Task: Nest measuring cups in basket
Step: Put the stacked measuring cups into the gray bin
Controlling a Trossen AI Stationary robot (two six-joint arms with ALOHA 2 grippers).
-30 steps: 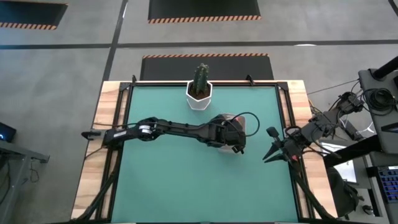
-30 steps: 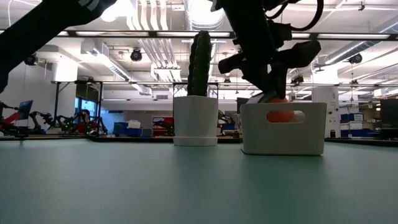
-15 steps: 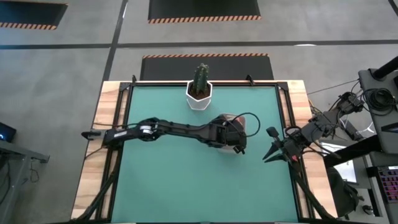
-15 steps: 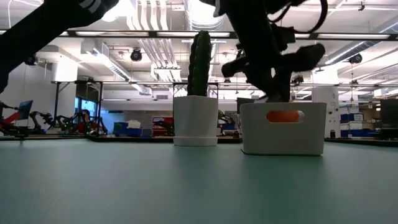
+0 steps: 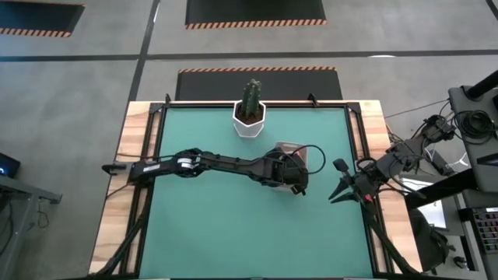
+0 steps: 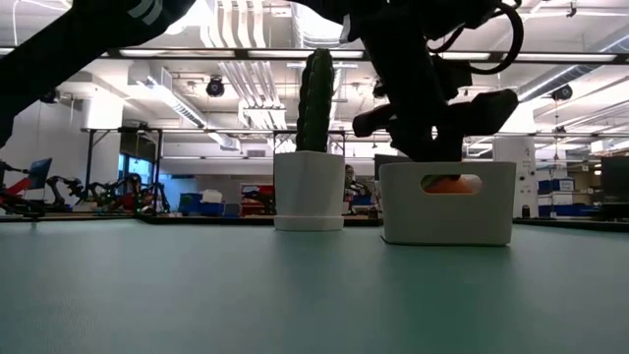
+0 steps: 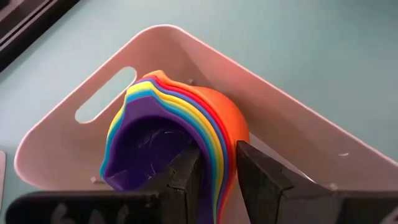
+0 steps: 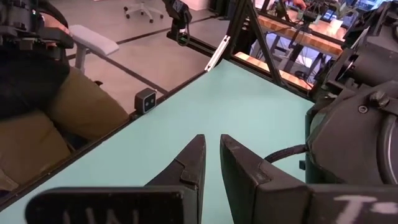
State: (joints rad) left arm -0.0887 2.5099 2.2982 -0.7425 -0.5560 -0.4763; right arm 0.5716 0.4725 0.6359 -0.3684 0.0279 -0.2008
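My left gripper holds the stack inside the basket's rim [image 7: 273,90], so it is time to open my left gripper now. The cup stack [image 7: 168,130] would remain in.
The measuring cups [image 7: 186,112] are nested into one stack, purple innermost and orange outermost, and sit inside the white basket [image 7: 292,124]. The basket stands on the green table to the right of the middle [image 5: 284,147]. My left gripper [image 7: 217,155] reaches down into it and is shut on the stack's rim. In the low view the orange cup [image 6: 447,183] shows through the basket's handle slot. My right gripper [image 8: 211,146] waits at the table's right edge [image 5: 336,183], its fingers nearly together around nothing. My left gripper pinches the nested walls of the stack at their rim [image 7: 219,134]. One finger [image 7: 186,171] is inside the purple cup and the other [image 7: 258,174] is outside the orange one. The fingers slant down from above. The stack is tilted inside the basket; whether it touches the floor is hidden.
A white hexagonal pot with a cactus [image 5: 250,117] stands at the far edge, left of the basket [image 6: 447,211] and close to it. Wooden strips border the mat's left and right sides. A seated person [image 8: 37,106] shows beyond the table in the right wrist view.
My left gripper has sunk into the basket with the cup stack still pinched. In the low view the orange cup stood at the basket's rim a second ago and now shows only low in the handle slot. The basket has stayed put.
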